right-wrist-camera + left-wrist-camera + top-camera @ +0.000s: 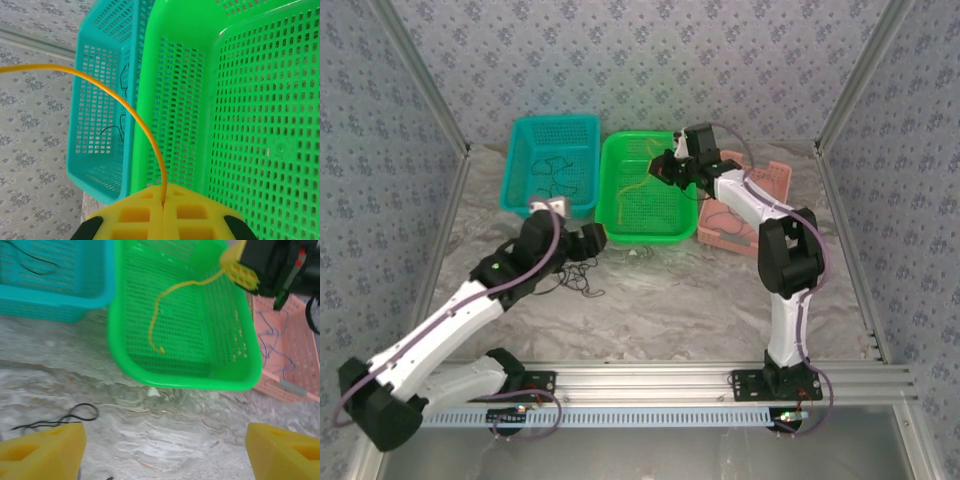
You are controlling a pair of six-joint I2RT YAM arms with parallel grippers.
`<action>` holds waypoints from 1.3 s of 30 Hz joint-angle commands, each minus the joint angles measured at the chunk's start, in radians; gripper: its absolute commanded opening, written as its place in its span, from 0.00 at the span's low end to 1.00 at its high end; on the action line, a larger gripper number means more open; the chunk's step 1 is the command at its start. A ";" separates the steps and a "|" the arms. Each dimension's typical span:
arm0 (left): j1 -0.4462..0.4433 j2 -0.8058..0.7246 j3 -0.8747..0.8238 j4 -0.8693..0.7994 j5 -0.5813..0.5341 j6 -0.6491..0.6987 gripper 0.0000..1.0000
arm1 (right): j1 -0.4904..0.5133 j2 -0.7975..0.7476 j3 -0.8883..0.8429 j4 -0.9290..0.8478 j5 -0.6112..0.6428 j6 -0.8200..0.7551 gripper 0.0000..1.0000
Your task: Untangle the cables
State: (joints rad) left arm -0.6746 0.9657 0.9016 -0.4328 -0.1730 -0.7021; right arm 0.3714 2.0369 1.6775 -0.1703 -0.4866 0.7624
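Observation:
My left gripper is going to grip one black cable near its loose end (594, 263) (92, 413) at the edge of the heap next. The cable's length will stay free to draw out and untangle.
My right gripper (669, 170) (163, 204) is shut on a yellow-orange cable (134, 112) above the green basket (642, 238). That cable (156, 315) hangs down into the basket, and its loose end touches the mesh floor. My left gripper (588, 243) (165, 452) is open well above the table, just in front of the green basket, with nothing between its yellow fingers (42, 450). A small heap of black cables (580, 278) lies on the table beside it, and one black loop (77, 413) shows near the left finger.
A teal basket (520, 150) at the back left holds thin black cables (558, 172). At the back right, behind my right arm, a pink basket (775, 180) holds a blue cable (272, 335). Metal frame posts and patterned walls enclose the table.

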 commanded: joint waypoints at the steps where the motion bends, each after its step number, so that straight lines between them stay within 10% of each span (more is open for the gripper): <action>1: 0.038 -0.064 -0.033 -0.126 -0.010 -0.013 0.83 | -0.010 0.072 0.082 -0.083 -0.034 -0.014 0.00; 3: 0.061 -0.088 -0.052 -0.141 0.010 -0.013 0.83 | -0.017 0.117 0.136 -0.134 -0.029 -0.004 0.00; 10: 0.088 -0.120 -0.103 -0.160 0.047 -0.033 0.83 | -0.050 0.146 0.256 -0.289 0.091 -0.053 0.49; 21: 0.217 -0.107 -0.223 -0.162 0.114 -0.097 0.85 | -0.012 -0.254 0.047 -0.312 0.279 -0.169 0.54; 30: 0.406 0.016 -0.306 -0.032 0.250 -0.120 0.75 | 0.393 -0.597 -0.534 -0.101 0.541 -0.144 0.39; 39: 0.411 0.225 -0.315 0.166 0.263 -0.148 0.63 | 0.718 -0.314 -0.629 0.126 0.620 -0.061 0.48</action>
State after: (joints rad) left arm -0.2691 1.1622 0.5938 -0.3588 0.0795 -0.8417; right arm 1.0683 1.6543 0.9909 -0.1352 0.0643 0.6888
